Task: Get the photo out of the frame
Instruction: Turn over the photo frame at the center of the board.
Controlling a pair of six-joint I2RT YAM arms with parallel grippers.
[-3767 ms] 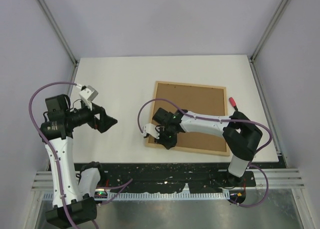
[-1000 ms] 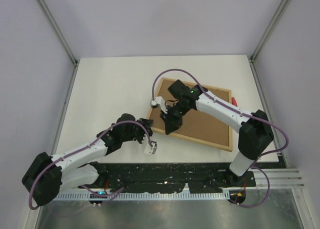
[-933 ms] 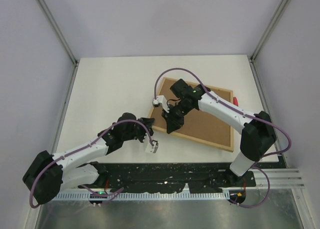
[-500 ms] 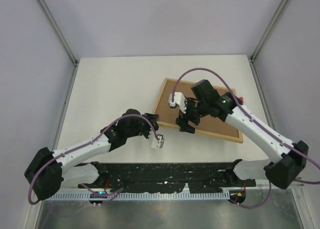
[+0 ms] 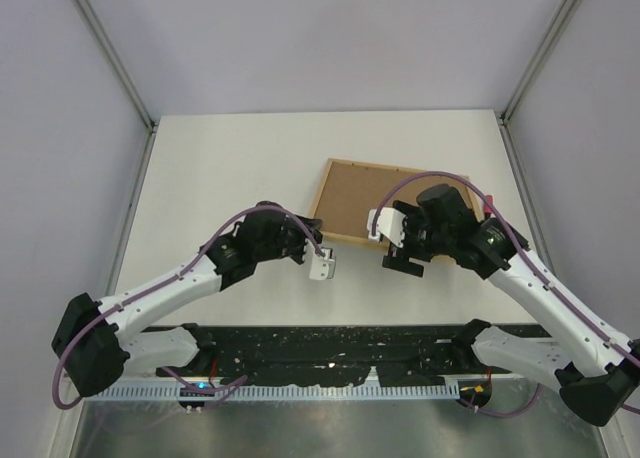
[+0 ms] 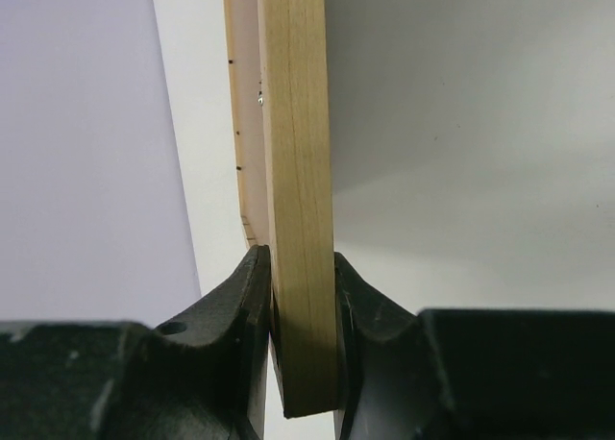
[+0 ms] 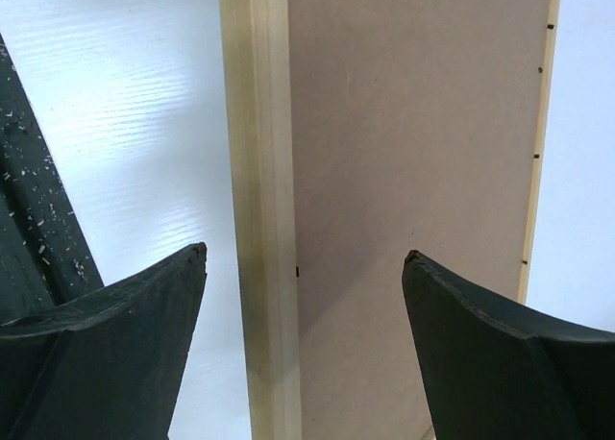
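My right gripper should move about 6 cm outward next and then close on the wood strip, since its fingers are still above the strip and closing now would miss it.
The frame (image 5: pixel 368 190) is tilted, its near edge lifted off the white table, its brown fibreboard back facing me inside thin pale wood strips. The photo is hidden beneath that back. My left gripper (image 5: pixel 312 234) holds the frame's near left corner; in the left wrist view the pale wood strip (image 6: pixel 294 123) stands pinched between the two black fingers of the left gripper (image 6: pixel 298 267). My right gripper (image 5: pixel 403 260) hovers over the frame's near edge, open. In the right wrist view the right gripper (image 7: pixel 303 257) straddles the wood strip (image 7: pixel 258 171) and brown back (image 7: pixel 413 123) without touching them.
A small red-handled screwdriver (image 5: pixel 487 205) lies just past the frame's right side, partly behind the right arm's cable. The table's black front rail (image 5: pixel 330 338) runs along the near edge, well in front of both grippers.
The right gripper has opened and moved from the frame's near left corner to farther right along its near edge. The frame has slid right and turned. The left gripper has closed on its corner.
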